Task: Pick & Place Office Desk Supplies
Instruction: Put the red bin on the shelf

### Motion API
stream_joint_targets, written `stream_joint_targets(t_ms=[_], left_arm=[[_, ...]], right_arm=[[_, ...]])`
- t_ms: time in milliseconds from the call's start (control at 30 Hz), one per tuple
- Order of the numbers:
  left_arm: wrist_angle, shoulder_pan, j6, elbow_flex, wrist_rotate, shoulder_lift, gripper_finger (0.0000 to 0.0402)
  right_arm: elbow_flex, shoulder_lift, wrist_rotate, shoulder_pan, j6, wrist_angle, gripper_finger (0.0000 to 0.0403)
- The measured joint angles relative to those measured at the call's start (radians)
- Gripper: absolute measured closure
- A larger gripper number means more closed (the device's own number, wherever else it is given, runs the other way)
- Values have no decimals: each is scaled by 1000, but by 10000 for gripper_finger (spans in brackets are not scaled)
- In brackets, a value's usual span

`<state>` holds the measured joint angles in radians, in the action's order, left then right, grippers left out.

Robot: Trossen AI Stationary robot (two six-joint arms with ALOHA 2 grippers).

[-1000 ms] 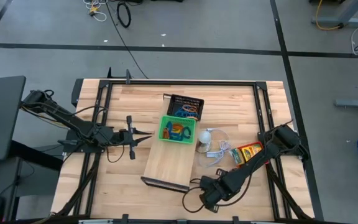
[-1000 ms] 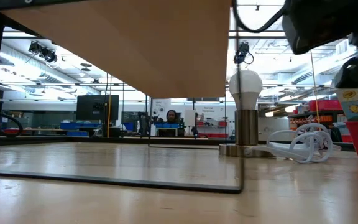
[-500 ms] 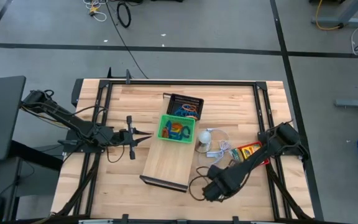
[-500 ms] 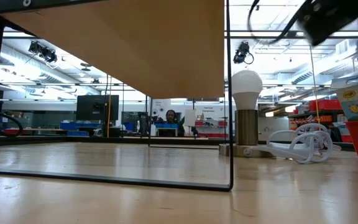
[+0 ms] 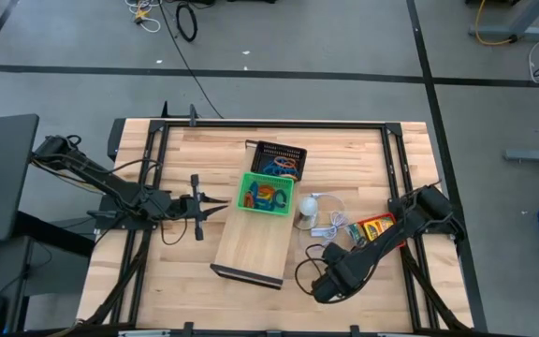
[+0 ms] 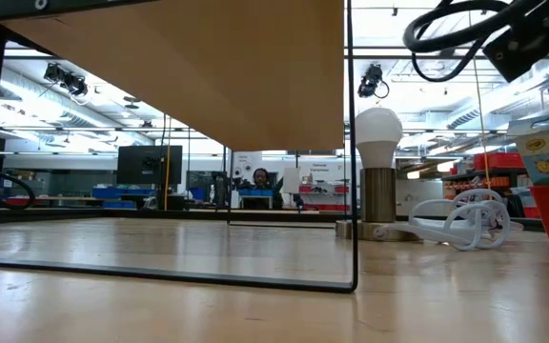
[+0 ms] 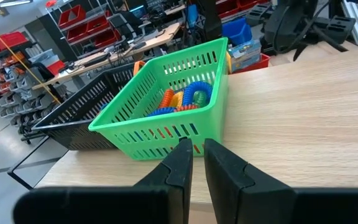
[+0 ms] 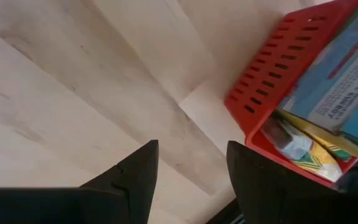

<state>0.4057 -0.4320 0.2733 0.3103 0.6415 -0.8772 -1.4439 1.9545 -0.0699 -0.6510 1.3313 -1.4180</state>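
I will next pinch the red tray (image 8: 278, 87) with my right gripper by its thin rim (image 8: 258, 126). The tray is full of loose boxes and is wider than my fingers can spread.
Coloured loop clips (image 7: 188, 99) lie in a green mesh basket (image 5: 267, 195), which stands on the far end of a long wooden board (image 5: 251, 245). A black basket (image 5: 279, 161) with more clips stands behind it. My left gripper (image 5: 215, 206) hangs slightly open and empty, level, left of the green basket (image 7: 166, 106). My right gripper (image 5: 324, 285) is open, points down over bare table (image 8: 73, 81) right of the board's near end, and holds nothing. A red tray (image 8: 278, 87) with a crayon box (image 5: 377, 227) stands beyond it.
The board is a raised shelf on thin black legs (image 6: 353, 191). Its underside (image 6: 208, 67) fills the top of the low view. A white bulb on a stand (image 6: 377, 143) and a white coiled cable (image 5: 330, 229) lie between board and red tray.
My right gripper has risen from beside the board's near end, gone a little toward the table's right and far side, and tipped to point more steeply down. The board's near right leg has shifted slightly toward the table's left.
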Motion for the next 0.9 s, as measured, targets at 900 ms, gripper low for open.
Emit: stream_joint_targets(t_ms=[900], left_arm=[[1, 0, -1, 0, -42, 0, 351]], right_arm=[[123, 0, -10, 22, -42, 11, 222]])
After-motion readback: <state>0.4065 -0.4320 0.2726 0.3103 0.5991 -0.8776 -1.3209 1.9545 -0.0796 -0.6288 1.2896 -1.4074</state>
